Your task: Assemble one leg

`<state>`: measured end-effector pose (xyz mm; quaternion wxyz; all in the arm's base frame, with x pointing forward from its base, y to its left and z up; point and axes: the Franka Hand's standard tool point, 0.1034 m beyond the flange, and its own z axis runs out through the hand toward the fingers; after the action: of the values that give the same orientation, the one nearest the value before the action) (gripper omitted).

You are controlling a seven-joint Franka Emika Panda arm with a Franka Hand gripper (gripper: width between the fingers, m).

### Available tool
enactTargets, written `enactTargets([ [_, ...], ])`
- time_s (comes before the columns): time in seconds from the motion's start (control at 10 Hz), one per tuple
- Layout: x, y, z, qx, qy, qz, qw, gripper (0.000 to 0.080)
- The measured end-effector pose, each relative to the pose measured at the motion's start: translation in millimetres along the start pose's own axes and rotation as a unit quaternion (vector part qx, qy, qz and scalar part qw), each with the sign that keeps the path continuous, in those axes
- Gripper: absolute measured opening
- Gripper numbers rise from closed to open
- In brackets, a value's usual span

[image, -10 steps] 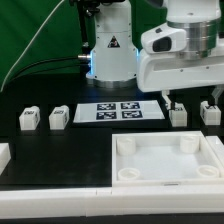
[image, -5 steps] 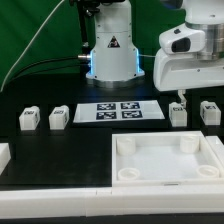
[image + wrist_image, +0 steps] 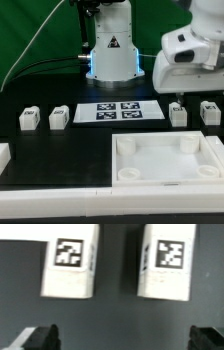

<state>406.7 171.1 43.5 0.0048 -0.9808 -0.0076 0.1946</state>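
Observation:
Black table shows between my gripper's fingers and the white leg, so my gripper should lower about 4 cm and move about 3 cm toward the leg next, and only then close on it.
Four small white legs with black-and-white tags stand on the black table: two at the exterior view's left (image 3: 29,119) (image 3: 59,117) and two at its right (image 3: 178,114) (image 3: 209,111). My gripper (image 3: 190,95) hangs just above the right pair, open and empty. In the wrist view that pair, one leg (image 3: 70,260) and the other (image 3: 165,260), lies ahead of the open gripper (image 3: 125,339). The dark fingertips (image 3: 40,339) are wide apart, touching nothing. The large white tray-like piece (image 3: 168,182) with corner sockets lies in front.
The marker board (image 3: 120,110) lies flat between the two pairs of legs. The arm's white base (image 3: 110,50) stands behind it. Another white part (image 3: 3,155) shows at the left edge. A green backdrop is behind.
My gripper has moved a little toward the exterior view's right and a little down, staying above the right pair of legs. The parts have not moved.

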Motion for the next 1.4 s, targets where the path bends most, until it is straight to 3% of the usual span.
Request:
enactTargets([
  [0.1, -13.4, -6.0, 7.0, -0.008, -0.067, 0.003, 0.998, 0.0649],
  [0.4, -20.1, -17.6, 18.4, -0.008, -0.191, 0.011, 0.982, 0.0649],
  [0.5, -13.5, -21.8, 22.3, -0.005, -0.181, 0.012, 0.983, 0.0649],
  [1.1, -17.0, -29.8, 37.5, -0.01, -0.195, 0.006, 0.981, 0.0649],
  [1.2, -21.5, -27.6, 36.2, -0.012, -0.223, -0.006, 0.975, 0.0649],
  [1.3, -18.2, -27.7, 34.6, -0.012, -0.251, -0.01, 0.968, 0.0649],
  [1.4, -11.4, -30.6, 35.6, -0.009, -0.24, -0.01, 0.971, 0.0649],
])
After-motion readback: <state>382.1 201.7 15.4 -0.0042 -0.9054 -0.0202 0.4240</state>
